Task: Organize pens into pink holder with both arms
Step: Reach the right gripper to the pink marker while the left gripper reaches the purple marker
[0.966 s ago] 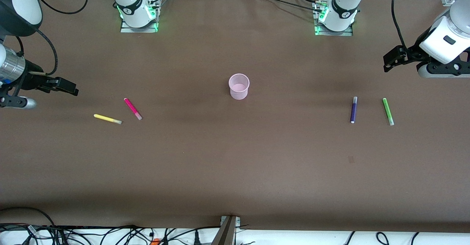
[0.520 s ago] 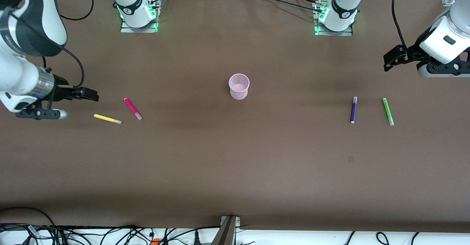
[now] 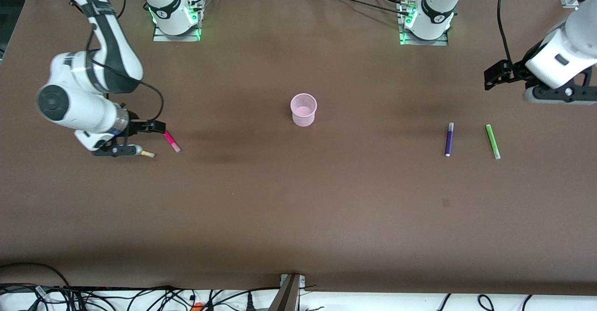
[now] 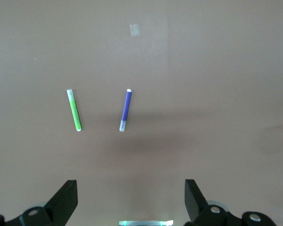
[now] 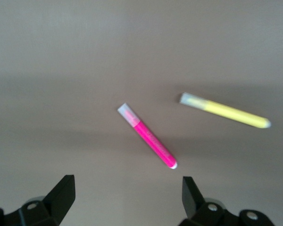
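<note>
I will next pick up the purple pen with my left gripper by its purple body (image 3: 449,141), so that I can stand the pen in the pink holder (image 3: 303,109).
The pink holder (image 3: 303,109) stands upright mid-table, with nothing showing inside it. Toward the right arm's end lie the magenta pen (image 3: 171,142) (image 5: 148,136) and the yellow pen (image 5: 226,112), side by side. In the front view the right arm hides all of the yellow pen but its pale end (image 3: 148,154). My right gripper (image 3: 157,127) (image 5: 127,193) hangs open over these two pens and holds nothing. Toward the left arm's end lie the purple pen (image 3: 449,139) (image 4: 126,109) and the green pen (image 3: 492,141) (image 4: 74,109). My left gripper (image 3: 492,75) (image 4: 130,195) is open and holds nothing, over bare table near them.
The brown table (image 3: 298,208) carries only the pens and the holder. The two arm bases (image 3: 175,15) (image 3: 426,19) stand along the edge farthest from the front camera. Cables (image 3: 140,297) lie along the edge nearest it. A small pale mark (image 3: 445,202) shows on the tabletop.
My right arm has swung in from the table's end and now has its gripper over the magenta and yellow pens. My left arm has barely shifted.
</note>
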`<state>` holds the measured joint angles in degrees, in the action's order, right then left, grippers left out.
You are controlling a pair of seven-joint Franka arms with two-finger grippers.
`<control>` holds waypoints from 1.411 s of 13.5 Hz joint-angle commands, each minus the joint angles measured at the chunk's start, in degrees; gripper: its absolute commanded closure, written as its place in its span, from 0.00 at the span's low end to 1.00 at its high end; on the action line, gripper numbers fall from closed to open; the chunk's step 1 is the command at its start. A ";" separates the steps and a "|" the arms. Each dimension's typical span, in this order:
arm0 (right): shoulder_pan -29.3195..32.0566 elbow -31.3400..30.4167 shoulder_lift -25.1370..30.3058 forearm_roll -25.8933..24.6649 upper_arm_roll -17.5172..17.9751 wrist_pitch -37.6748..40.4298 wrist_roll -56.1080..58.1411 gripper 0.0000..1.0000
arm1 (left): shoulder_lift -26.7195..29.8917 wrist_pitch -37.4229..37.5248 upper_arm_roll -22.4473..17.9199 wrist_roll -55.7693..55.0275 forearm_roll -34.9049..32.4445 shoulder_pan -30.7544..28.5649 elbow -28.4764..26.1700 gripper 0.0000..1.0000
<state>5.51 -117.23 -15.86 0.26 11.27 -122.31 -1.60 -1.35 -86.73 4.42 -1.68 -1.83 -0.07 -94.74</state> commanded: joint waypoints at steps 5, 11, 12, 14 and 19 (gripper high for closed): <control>0.37 -12.91 -0.66 0.09 -1.86 -12.83 14.59 0.00 | -14.81 -5.96 0.16 5.37 -7.05 -0.37 -0.62 0.00; 0.46 -14.87 -3.29 0.09 -3.89 -21.90 23.13 0.01 | -15.96 -34.43 -0.02 10.47 -7.05 -1.78 -17.21 0.00; 0.46 -15.31 -4.17 0.17 -3.89 -24.44 23.14 0.01 | -16.40 -37.69 -0.11 10.74 -7.40 -2.82 -19.85 0.00; 0.46 -15.57 -6.19 0.17 -3.89 -28.58 23.14 0.01 | -19.63 -43.24 -0.11 10.74 -7.40 -3.80 -22.15 0.00; 0.46 -15.75 -6.11 0.18 -3.89 -28.77 23.05 0.44 | -26.59 -47.81 -0.11 10.74 -7.40 -5.47 -22.07 0.00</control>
<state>5.77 -132.21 -22.65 0.22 7.21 -150.57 20.42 -26.66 -132.51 3.98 8.33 -7.99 -5.17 -117.34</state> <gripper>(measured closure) 0.172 0.000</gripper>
